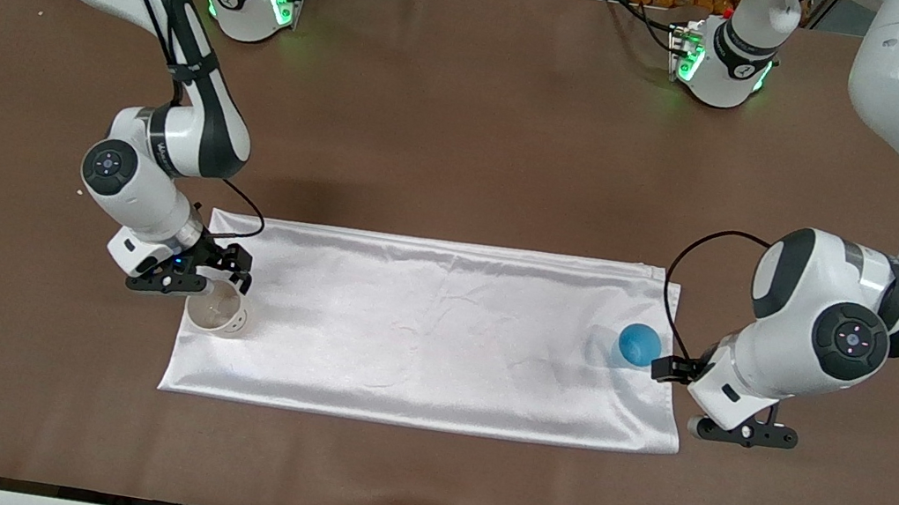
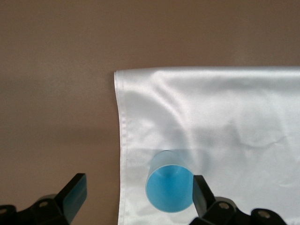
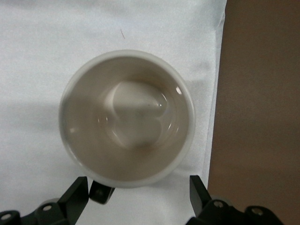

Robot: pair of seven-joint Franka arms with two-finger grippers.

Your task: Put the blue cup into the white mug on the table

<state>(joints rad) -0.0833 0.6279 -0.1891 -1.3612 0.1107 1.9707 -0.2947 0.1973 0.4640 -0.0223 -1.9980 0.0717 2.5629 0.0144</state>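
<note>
The white mug's opening needs to stay free to take the blue cup, so the robot's right gripper will next grab the white mug by its dark handle.
The blue cup stands upright on the white cloth near the cloth's edge at the left arm's end. My left gripper is high above it and open; in the left wrist view the cup sits just inside one finger, the gripper straddling the cloth's edge. The white mug stands upright and empty on the cloth near its edge at the right arm's end. My right gripper hovers open right at it; in the right wrist view the mug and its dark handle lie by the gripper.
A white cloth lies spread across the middle of the brown table, with both vessels at its two ends. Bare table surrounds the cloth. The arms' bases stand along the table edge farthest from the front camera.
</note>
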